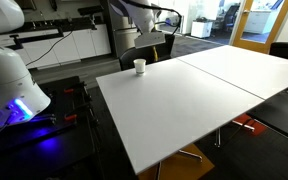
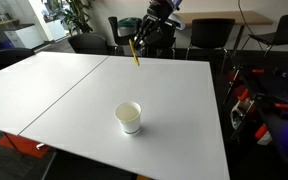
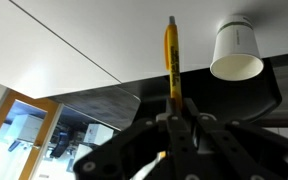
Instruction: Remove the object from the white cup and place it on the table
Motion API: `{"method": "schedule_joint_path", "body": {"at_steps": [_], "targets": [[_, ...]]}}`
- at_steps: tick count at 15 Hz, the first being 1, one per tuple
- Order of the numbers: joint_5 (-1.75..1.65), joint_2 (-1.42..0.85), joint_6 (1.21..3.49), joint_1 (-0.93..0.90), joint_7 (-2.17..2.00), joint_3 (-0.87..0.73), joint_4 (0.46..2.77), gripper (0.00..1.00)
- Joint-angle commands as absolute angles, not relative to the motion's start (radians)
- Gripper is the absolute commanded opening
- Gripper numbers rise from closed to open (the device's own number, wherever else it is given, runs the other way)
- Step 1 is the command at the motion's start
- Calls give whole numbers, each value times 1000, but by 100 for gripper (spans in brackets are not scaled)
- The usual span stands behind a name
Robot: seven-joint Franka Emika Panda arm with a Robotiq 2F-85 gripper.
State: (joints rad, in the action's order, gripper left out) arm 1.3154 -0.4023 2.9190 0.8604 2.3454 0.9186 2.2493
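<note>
The stick is still high above the table's flat top and would fall from higher up if I opened now. My gripper should keep holding the stick and move about 8 cm to the right and about 4 cm down first, then let go of it over the table's flat top.
My gripper (image 3: 174,108) is shut on the yellowish-tan stick (image 3: 171,55), which points straight out from between the fingers. In an exterior view the gripper (image 2: 147,30) holds the stick (image 2: 134,52) tilted above the far edge of the white table (image 2: 74,90). The white cup (image 2: 129,117) stands upright on the table nearer the camera, well apart from the gripper, and looks empty. The cup also shows in the other exterior view (image 1: 140,66) and in the wrist view (image 3: 236,50), whose picture stands upside down.
The table (image 1: 194,100) is two white tops joined at a seam (image 2: 69,95). Dark chairs (image 2: 209,35) stand behind the far edge. A white machine with blue light (image 1: 14,100) and red gear (image 2: 246,105) sit off the table's side.
</note>
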Motion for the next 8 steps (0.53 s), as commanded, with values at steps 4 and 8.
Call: {"method": "schedule_joint_path", "body": {"at_steps": [4, 8], "targets": [[1166, -363, 2945, 789, 1910, 767, 2257, 2], [1073, -339, 2931, 648, 1624, 580, 2265, 2]]}}
